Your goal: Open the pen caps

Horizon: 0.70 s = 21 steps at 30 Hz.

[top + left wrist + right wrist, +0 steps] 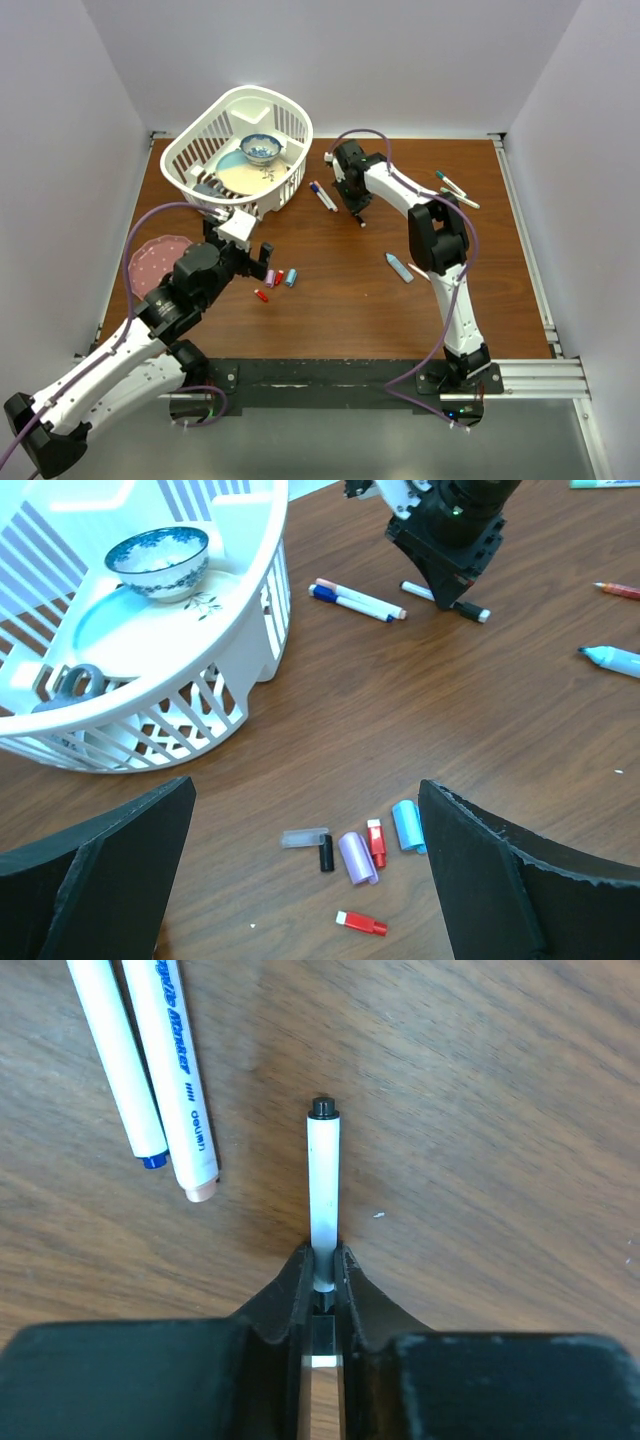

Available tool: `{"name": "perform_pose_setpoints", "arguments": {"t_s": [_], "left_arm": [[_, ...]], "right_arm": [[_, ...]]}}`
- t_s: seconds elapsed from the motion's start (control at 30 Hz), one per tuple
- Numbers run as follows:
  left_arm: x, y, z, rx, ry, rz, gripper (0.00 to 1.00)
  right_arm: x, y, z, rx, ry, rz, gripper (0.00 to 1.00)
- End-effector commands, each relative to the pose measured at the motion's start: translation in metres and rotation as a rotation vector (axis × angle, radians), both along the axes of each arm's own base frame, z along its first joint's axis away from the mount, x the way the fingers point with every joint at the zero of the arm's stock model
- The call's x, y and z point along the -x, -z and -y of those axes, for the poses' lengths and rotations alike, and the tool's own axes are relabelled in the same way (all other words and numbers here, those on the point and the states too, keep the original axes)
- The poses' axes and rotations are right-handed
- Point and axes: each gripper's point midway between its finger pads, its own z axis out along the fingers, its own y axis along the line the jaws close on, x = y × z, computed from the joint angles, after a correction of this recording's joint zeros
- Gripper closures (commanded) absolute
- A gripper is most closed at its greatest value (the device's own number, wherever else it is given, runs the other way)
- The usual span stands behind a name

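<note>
I need to open the pen, so my left gripper should next grab the thin white pen's black cap and leave the pen's white body to my right gripper.
Several pen caps lie loose on the table: a clear one, a black one, a purple one, a light-blue one and two red ones. My left gripper hangs open above this cluster, its fingers on either side. My right gripper is shut on the middle of a thin white pen with black ends, lying on the table. Two more white pens lie side by side just to its left.
A white basket at the back left holds a blue-patterned bowl and a pale plate. A pink plate sits at the left edge. A light-blue pen lies mid-right. More pens lie at the far right.
</note>
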Motion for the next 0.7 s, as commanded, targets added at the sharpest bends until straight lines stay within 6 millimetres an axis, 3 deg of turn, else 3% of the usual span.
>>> {"name": "perform_pose_setpoints", "arguments": {"t_s": [0.0, 0.1, 0.13, 0.17, 0.2, 0.23, 0.27, 0.33, 0.37, 0.4, 0.43, 0.47, 0.5, 0.53, 0.57, 0.6, 0.63, 0.67], "left_arm": [[0.002, -0.014, 0.012, 0.052, 0.078, 0.042, 0.0], [0.004, -0.014, 0.024, 0.118, 0.144, 0.012, 0.0], [0.003, -0.018, 0.028, 0.147, 0.155, 0.009, 0.0], [0.007, -0.019, 0.038, 0.21, 0.194, -0.029, 0.0], [0.007, -0.016, 0.047, 0.24, 0.215, -0.066, 0.0], [0.005, -0.023, 0.055, 0.299, 0.229, -0.071, 0.0], [0.008, -0.019, 0.069, 0.398, 0.253, -0.144, 0.0], [0.007, -0.028, 0.089, 0.541, 0.309, -0.147, 0.0], [0.013, -0.029, 0.1, 0.649, 0.341, -0.211, 0.0], [0.01, -0.022, 0.109, 0.693, 0.352, -0.25, 0.01], [0.012, -0.035, 0.12, 0.76, 0.404, -0.221, 0.01], [0.008, -0.027, 0.131, 0.793, 0.405, -0.278, 0.01], [0.01, -0.04, 0.145, 0.809, 0.437, -0.272, 0.01], [0.008, -0.041, 0.154, 0.8, 0.436, -0.282, 0.01], [-0.002, -0.029, 0.164, 0.769, 0.398, -0.305, 0.0], [-0.004, -0.041, 0.176, 0.764, 0.406, -0.3, 0.0], [-0.009, -0.04, 0.182, 0.751, 0.391, -0.297, 0.0], [-0.016, -0.027, 0.191, 0.729, 0.371, -0.33, 0.0]], "right_arm": [[0.0, -0.018, 0.012, -0.003, 0.043, 0.045, 1.0], [0.007, -0.034, 0.01, -0.112, 0.044, 0.036, 1.0], [0.007, -0.066, 0.011, -0.164, 0.042, 0.089, 1.0], [0.017, -0.066, 0.007, -0.251, 0.048, 0.056, 1.0], [0.023, -0.08, 0.006, -0.313, 0.063, 0.065, 1.0], [0.031, -0.114, 0.005, -0.396, 0.055, 0.111, 1.0], [0.044, -0.114, 0.005, -0.496, 0.042, 0.09, 1.0], [0.061, -0.134, 0.004, -0.653, 0.061, 0.088, 1.0], [0.071, -0.15, 0.017, -0.736, 0.074, 0.151, 1.0], [0.085, -0.16, 0.012, -0.845, 0.065, 0.125, 1.0], [0.094, -0.171, 0.015, -0.897, 0.062, 0.154, 1.0], [0.102, -0.182, 0.025, -0.957, 0.052, 0.24, 1.0], [0.113, -0.193, 0.025, -1.027, 0.063, 0.24, 1.0], [0.121, -0.19, 0.027, -1.064, 0.039, 0.287, 1.0], [0.13, -0.21, 0.035, -1.085, 0.043, 0.357, 1.0], [0.128, -0.212, 0.044, -1.098, 0.131, 0.385, 1.0], [0.134, -0.204, 0.048, -1.11, 0.151, 0.395, 1.0], [0.14, -0.212, 0.048, -1.126, 0.133, 0.416, 1.0]]}}
